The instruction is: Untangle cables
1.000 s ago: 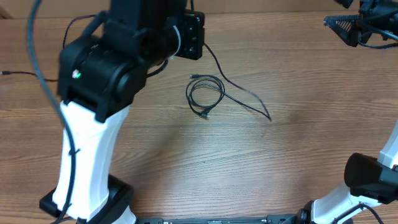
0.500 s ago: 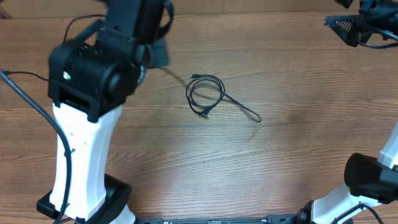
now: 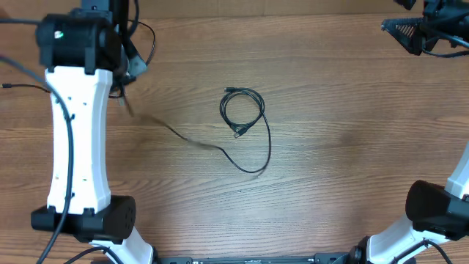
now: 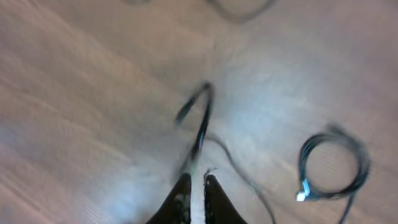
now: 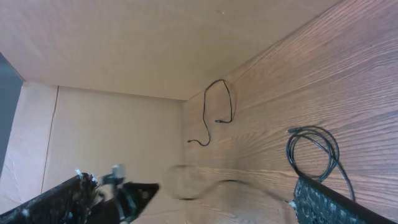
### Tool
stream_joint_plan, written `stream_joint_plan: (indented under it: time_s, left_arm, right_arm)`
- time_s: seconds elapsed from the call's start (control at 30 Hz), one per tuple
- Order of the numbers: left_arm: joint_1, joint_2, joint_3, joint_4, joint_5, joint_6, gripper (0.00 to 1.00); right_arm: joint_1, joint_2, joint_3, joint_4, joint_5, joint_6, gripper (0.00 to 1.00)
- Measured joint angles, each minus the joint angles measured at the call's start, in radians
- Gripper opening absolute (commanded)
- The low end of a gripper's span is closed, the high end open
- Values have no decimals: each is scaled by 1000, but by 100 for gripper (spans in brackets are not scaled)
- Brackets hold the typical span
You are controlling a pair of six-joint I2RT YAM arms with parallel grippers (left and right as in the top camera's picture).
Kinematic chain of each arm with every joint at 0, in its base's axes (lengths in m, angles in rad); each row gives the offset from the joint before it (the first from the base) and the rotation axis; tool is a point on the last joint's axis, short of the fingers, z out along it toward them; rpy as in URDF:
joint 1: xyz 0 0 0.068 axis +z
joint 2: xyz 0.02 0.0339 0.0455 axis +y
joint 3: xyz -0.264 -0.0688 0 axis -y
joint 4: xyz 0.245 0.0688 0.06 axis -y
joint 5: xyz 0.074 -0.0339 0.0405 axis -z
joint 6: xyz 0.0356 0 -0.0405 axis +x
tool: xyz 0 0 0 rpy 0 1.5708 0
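Observation:
The loose piece of cable slants up from the table to my left gripper's fingers, so it's too early to let go. I should lower my left gripper about 7 cm first, then open it to release the cable.
One of the cables lies as a small black coil mid-table, and it also shows in the left wrist view and the right wrist view. A loose strand runs from the coil's right side, curves below it and stretches left, blurred, up to my left gripper. In the left wrist view that strand enters the nearly closed left gripper, which is shut on it. My right gripper hangs at the far right corner; the right wrist view shows it open and empty.
Another thin cable lies near the cardboard wall at the table's far left, and one end of it shows in the overhead view. The left arm's white link stands over the left side. The right arm's base sits front right.
My left arm has swung from above the coil to the far left, dragging the loose strand from the coil's right side across to the left. The coil and right arm stayed put.

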Motion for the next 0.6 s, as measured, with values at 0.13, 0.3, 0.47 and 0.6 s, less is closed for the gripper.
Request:
stream_joint_plan:
  time_s: [0.13, 0.3, 0.47, 0.6]
  left_arm:
    - [0, 1, -150, 40, 39, 8, 14]
    - [0, 2, -303, 80, 76, 34, 49]
    - [0, 3, -397, 107, 229, 148, 77]
    - [-10, 3, -444, 110, 444, 331, 91]
  right_arm:
    - [0, 0, 0, 0, 0, 0, 100]
    - [0, 0, 0, 0, 0, 0, 100]
    - [0, 0, 0, 0, 0, 0, 100]
    - [0, 0, 0, 0, 0, 0, 100]
